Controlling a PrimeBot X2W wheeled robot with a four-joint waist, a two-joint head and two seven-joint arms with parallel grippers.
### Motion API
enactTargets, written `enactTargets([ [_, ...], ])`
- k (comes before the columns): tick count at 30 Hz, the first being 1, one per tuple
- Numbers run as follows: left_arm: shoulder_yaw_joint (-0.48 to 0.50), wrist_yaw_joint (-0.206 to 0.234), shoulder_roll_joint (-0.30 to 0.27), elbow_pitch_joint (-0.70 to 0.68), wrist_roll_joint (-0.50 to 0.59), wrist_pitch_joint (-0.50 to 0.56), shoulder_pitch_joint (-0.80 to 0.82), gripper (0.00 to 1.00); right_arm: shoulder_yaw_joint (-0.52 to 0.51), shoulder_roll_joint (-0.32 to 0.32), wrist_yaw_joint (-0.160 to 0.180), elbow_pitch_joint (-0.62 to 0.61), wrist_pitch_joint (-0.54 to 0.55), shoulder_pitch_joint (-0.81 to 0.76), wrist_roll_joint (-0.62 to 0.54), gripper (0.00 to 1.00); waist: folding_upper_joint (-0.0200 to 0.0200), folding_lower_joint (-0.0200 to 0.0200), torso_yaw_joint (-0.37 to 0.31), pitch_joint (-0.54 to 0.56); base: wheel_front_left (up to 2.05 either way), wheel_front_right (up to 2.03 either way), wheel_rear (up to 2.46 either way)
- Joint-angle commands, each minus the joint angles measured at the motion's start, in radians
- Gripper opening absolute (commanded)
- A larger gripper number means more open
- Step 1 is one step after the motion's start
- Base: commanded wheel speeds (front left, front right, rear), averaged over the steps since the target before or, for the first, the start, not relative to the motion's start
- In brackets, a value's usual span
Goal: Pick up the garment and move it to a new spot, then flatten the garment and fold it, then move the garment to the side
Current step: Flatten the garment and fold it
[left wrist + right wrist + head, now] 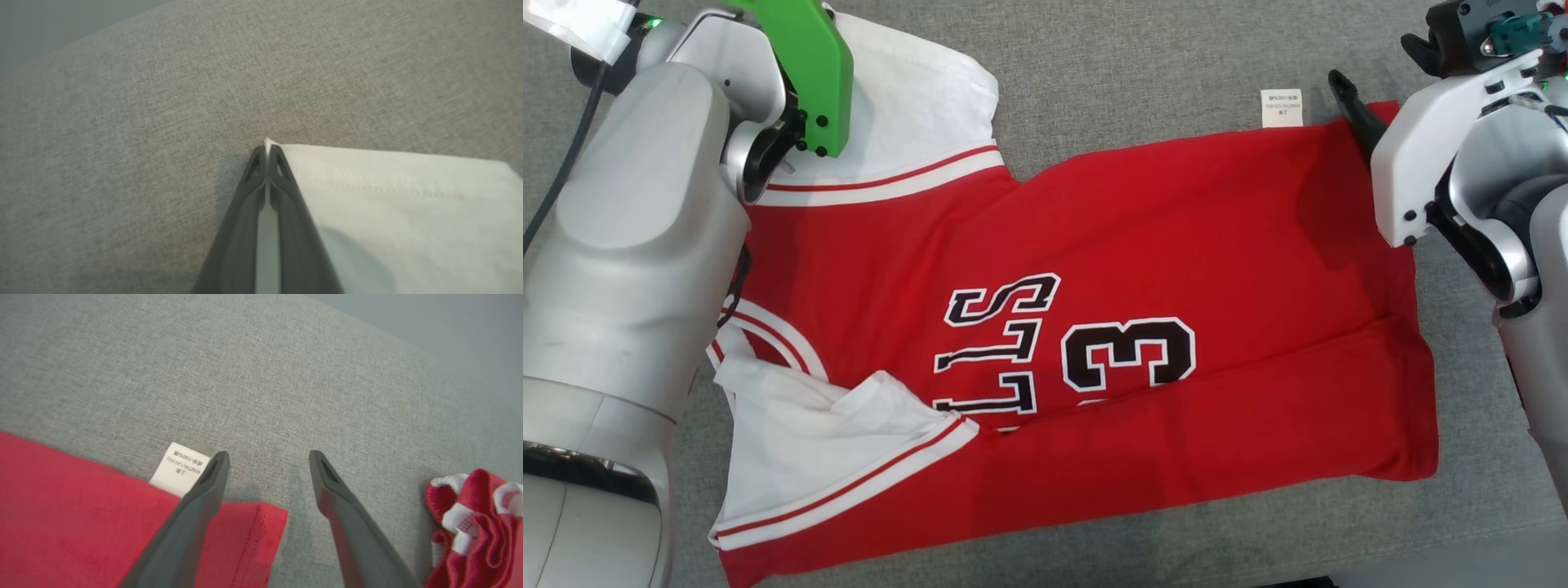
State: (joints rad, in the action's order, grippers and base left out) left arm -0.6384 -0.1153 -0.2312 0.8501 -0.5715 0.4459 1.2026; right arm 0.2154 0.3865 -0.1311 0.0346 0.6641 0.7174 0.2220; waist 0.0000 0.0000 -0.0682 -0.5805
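I need to pinch the red jersey (1209,235) next with my right gripper, and I should take it by its far hem corner (1385,109), where an edge is free.
A red garment (1176,229) with white sleeves, black letters and a "3" lies with its near side folded over on the grey cloth surface (1135,65). In the left wrist view my left gripper (267,149) is shut on the corner of a white sleeve (388,196), and a sliver of white cloth shows between the tips. In the head view the green wrist cover (809,65) hides those fingers above the far left sleeve. My right gripper (269,456) is open over the garment's far right hem corner (261,531), one finger (1352,110) hovering left of that corner. The hem corner is between its fingers.
A white care label (179,468) sticks out from the garment's far edge, just left of the right gripper. A bunched red and white cloth (478,522) lies to the right in the right wrist view. Bare grey surface stretches beyond the garment.
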Motion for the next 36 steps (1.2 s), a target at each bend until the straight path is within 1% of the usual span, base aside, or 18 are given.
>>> enactTargets([
  [1, -0.013, -0.006, 0.013, 0.019, -0.009, 0.008, -0.017, 0.00, -0.002, -0.008, 0.001, 0.007, 0.009, -0.010, 0.000, 1.00, 0.0000, 0.0000, 0.003, 0.000, 0.00, 0.00, 0.00],
  [6, -0.026, -0.011, 0.031, 0.035, -0.014, -0.005, -0.014, 0.00, -0.041, -0.018, 0.001, 0.018, 0.074, -0.036, -0.035, 1.00, 0.0000, 0.0000, 0.009, 0.000, 0.00, 0.00, 0.00],
  [10, -0.038, -0.013, 0.034, 0.047, -0.018, -0.015, -0.009, 0.00, -0.098, -0.050, 0.001, -0.021, 0.067, -0.056, -0.061, 1.00, 0.0000, 0.0000, 0.011, 0.000, 0.00, 0.00, 0.00],
  [13, -0.043, -0.013, 0.036, 0.056, -0.023, -0.023, -0.005, 0.00, -0.123, -0.069, 0.001, -0.054, 0.092, -0.080, -0.070, 1.00, 0.0000, 0.0000, 0.010, 0.002, 0.00, 0.00, 0.00],
  [18, -0.054, -0.016, 0.043, 0.070, -0.036, -0.023, -0.001, 0.00, -0.167, -0.071, 0.001, -0.103, 0.150, -0.125, -0.087, 1.00, 0.0000, 0.0000, 0.011, 0.004, 0.00, 0.00, 0.00],
  [23, -0.068, -0.018, 0.044, 0.078, -0.043, -0.028, 0.006, 0.00, -0.184, -0.078, 0.001, -0.115, 0.150, -0.145, -0.092, 1.00, 0.0000, 0.0000, 0.016, -0.004, 0.00, 0.00, 0.00],
  [29, -0.082, -0.018, 0.046, 0.086, -0.052, -0.036, 0.016, 0.00, -0.173, -0.090, 0.001, -0.071, 0.177, -0.116, -0.064, 1.00, 0.0000, 0.0000, 0.026, -0.018, 0.00, 0.00, 0.00],
  [30, -0.084, -0.018, 0.046, 0.088, -0.054, -0.038, 0.017, 0.00, -0.169, -0.091, 0.001, -0.061, 0.186, -0.115, -0.058, 0.86, 0.0000, 0.0000, 0.027, -0.019, 0.00, 0.00, 0.00],
  [31, -0.087, -0.019, 0.047, 0.090, -0.057, -0.038, 0.016, 0.00, -0.167, -0.091, 0.001, -0.052, 0.197, -0.112, -0.054, 0.80, 0.0000, 0.0000, 0.028, -0.019, 0.00, 0.00, 0.00],
  [32, -0.089, -0.018, 0.047, 0.091, -0.059, -0.039, 0.017, 0.00, -0.164, -0.090, 0.001, -0.046, 0.207, -0.109, -0.047, 0.69, 0.0000, 0.0000, 0.030, -0.020, 0.00, 0.00, 0.00],
  [33, -0.091, -0.018, 0.048, 0.093, -0.062, -0.041, 0.018, 0.00, -0.163, -0.087, 0.001, -0.040, 0.213, -0.106, -0.043, 0.61, 0.0000, 0.0000, 0.031, -0.021, 0.00, 0.00, 0.00],
  [35, -0.097, -0.018, 0.050, 0.095, -0.064, -0.042, 0.020, 0.00, -0.160, -0.078, 0.001, -0.031, 0.221, -0.102, -0.038, 0.42, 0.0000, 0.0000, 0.035, -0.023, 0.00, 0.00, 0.00],
  [36, -0.099, -0.018, 0.051, 0.097, -0.067, -0.044, 0.020, 0.00, -0.160, -0.073, 0.001, -0.027, 0.227, -0.099, -0.037, 0.37, 0.0000, 0.0000, 0.036, -0.024, 0.00, 0.00, 0.00],
])
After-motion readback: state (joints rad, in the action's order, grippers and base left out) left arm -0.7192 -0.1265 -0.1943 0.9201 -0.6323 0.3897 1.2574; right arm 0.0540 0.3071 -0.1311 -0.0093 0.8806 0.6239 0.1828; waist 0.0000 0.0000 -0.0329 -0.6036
